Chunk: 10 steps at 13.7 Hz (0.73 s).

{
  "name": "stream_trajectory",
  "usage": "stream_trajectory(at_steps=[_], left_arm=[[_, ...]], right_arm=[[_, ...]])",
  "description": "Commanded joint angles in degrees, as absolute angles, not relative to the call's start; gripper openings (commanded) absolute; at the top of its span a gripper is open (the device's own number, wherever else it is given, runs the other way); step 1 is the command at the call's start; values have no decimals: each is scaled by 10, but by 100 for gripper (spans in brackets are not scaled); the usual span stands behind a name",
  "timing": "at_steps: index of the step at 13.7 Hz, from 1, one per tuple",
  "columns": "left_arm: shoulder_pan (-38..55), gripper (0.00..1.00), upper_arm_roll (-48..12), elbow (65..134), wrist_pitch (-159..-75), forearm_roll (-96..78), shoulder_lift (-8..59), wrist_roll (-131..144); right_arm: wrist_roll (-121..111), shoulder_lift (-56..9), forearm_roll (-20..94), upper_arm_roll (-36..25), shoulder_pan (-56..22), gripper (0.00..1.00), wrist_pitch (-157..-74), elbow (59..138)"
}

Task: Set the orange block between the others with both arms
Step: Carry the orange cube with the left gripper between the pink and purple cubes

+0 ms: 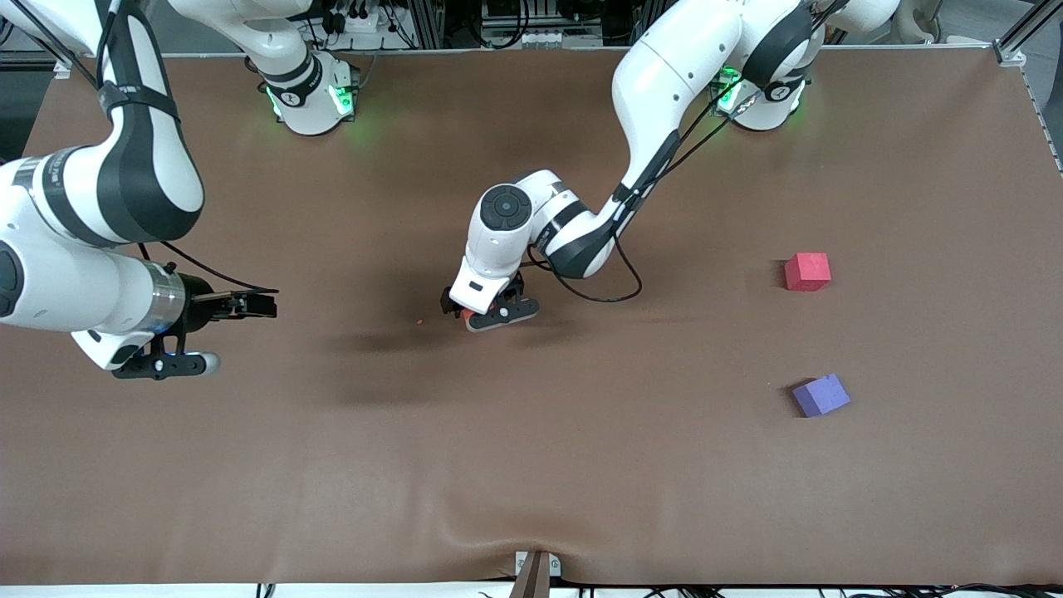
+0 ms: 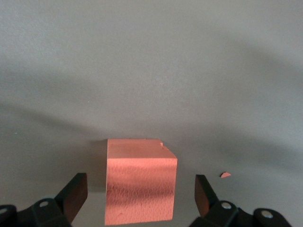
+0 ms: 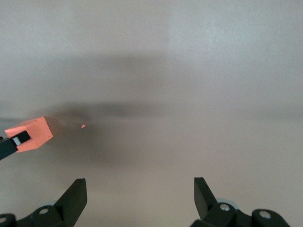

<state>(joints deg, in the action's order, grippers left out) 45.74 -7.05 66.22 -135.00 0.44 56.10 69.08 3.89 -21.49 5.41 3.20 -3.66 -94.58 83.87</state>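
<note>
The orange block has the open fingers of my left gripper beside its sides in the left wrist view, so I will close them on it.
The orange block (image 2: pixel 140 182) rests on the brown table near its middle, and only a sliver of it (image 1: pixel 467 316) shows under the left hand in the front view. My left gripper (image 1: pixel 486 314) is lowered around it and open, with a gap between each finger and the block. The others lie toward the left arm's end of the table: a pinkish-red cube (image 1: pixel 807 272) and a lavender-purple cube (image 1: pixel 820 394) nearer the camera. My right gripper (image 1: pixel 264 304) hovers open and empty toward the right arm's end. In the right wrist view the orange block (image 3: pixel 31 134) is partly covered by a left finger.
A tiny orange crumb (image 1: pixel 421 320) lies on the table beside the block, toward the right arm's end. The left arm's black cable (image 1: pixel 610 291) loops down near the table. A metal bracket (image 1: pixel 536 571) sits at the table's front edge.
</note>
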Motion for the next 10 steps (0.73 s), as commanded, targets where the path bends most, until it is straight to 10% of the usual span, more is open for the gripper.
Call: stream_trajectory(at_steps=[1,3,6,10], left_arm=[[468,92,-62,621,-1355,8,591,715],[468,70,-62,621,-1360,8,595,714],[467,1,-58,621,-1361,8,598,714],[431,0,-57,635,-1324,11,534,706]], right_arm=[[33,-205,50,40,-43,100,-990,858],[33,-205,48,40,-48,100,-1000,854],[33,-201,43,40,-59,100,-1003,845],[33,-205,26,40,-68,100,-1047,846]])
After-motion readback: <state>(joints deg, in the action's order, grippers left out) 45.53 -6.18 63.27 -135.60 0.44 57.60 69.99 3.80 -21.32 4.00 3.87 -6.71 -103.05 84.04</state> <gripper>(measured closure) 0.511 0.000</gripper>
